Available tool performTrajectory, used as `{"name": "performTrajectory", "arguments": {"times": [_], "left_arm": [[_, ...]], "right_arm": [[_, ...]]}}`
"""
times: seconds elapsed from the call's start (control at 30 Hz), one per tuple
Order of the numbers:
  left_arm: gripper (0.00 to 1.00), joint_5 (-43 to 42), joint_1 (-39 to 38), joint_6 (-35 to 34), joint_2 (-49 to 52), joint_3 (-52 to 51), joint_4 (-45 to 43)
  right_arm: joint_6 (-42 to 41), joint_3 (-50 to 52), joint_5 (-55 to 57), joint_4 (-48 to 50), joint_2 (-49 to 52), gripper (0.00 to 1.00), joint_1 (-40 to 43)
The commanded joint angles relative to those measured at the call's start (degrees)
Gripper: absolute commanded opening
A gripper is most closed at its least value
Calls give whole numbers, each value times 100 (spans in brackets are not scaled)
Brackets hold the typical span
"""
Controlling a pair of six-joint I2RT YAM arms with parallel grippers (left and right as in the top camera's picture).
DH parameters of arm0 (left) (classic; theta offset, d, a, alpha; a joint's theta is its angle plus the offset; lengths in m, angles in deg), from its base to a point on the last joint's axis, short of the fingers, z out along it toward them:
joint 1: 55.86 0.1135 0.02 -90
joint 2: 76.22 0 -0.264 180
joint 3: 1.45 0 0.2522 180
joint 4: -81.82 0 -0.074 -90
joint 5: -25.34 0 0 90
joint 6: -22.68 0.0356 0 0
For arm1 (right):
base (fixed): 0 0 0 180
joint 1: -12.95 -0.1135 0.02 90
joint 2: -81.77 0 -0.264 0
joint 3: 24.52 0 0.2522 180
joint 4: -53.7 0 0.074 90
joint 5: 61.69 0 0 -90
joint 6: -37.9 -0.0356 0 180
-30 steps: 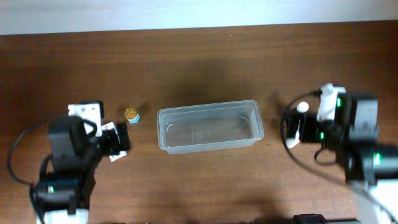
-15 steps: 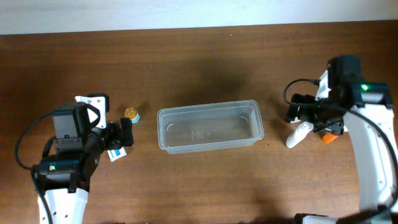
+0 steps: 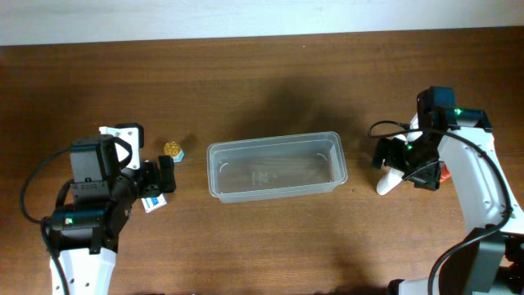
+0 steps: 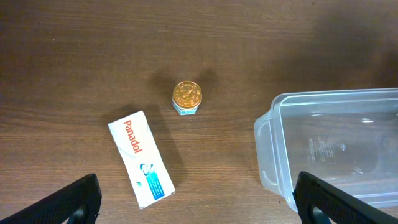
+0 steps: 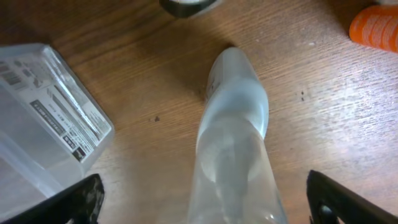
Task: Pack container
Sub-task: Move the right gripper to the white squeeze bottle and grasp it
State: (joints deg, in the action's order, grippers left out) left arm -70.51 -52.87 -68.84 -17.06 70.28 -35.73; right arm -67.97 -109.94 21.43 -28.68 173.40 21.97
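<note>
The robot's right gripper needs to close on the near end of the white bottle now, as that end is between the gripper's fingers and the fingers are level with the bottle's sides.
The container (image 3: 277,169) is a clear, shallow tub, empty, at the table's middle; its end shows in the left wrist view (image 4: 277,146) and its corner in the right wrist view (image 5: 46,115). My left gripper (image 3: 160,177) (image 4: 202,205) is open and empty, above a white Panadol box (image 4: 142,163) (image 3: 152,203). A small gold-lidded jar (image 4: 186,97) (image 3: 173,150) stands beyond the box. My right gripper (image 3: 399,161) (image 5: 214,208) is open, its fingers either side of a white bottle (image 5: 233,137) (image 3: 386,183) that stands upright on the table, not touching it.
An orange object (image 5: 375,28) (image 3: 444,173) lies to the right of the bottle. A dark rounded thing (image 5: 186,5) is at the top edge of the right wrist view. The table is bare brown wood; a pale wall edge runs along the far side.
The right arm has come down, bringing its gripper low over the white bottle. The left arm shifted a little early on, uncovering the Panadol box, then stayed still.
</note>
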Motion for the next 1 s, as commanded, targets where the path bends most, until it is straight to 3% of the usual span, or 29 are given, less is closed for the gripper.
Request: {"name": "performTrajectory", "arguments": {"times": [0.0,0.1,0.33,0.5,0.63,0.8,0.97], "left_arm": [[99,-83,17,-37,2,122,4],[99,-83,17,-37,2,122,4],[99,-83,17,-37,2,122,4],[99,-83,17,-37,4,122,4],[99,-83,17,-37,4,122,4],[99,-81,17,-37,2,122,4],[99,-83,17,-37,4,122,2]], "right_arm": [[-55,33,-22,57,24,80,44],[-52,33,7,103,24,78,44],[-52,33,46,249,24,54,44],[-52,33,87,264,24,45,44],[-52,33,155,258,24,44,44],[-52,33,155,262,24,28,44],[-52,33,155,260,24,24,44]]}}
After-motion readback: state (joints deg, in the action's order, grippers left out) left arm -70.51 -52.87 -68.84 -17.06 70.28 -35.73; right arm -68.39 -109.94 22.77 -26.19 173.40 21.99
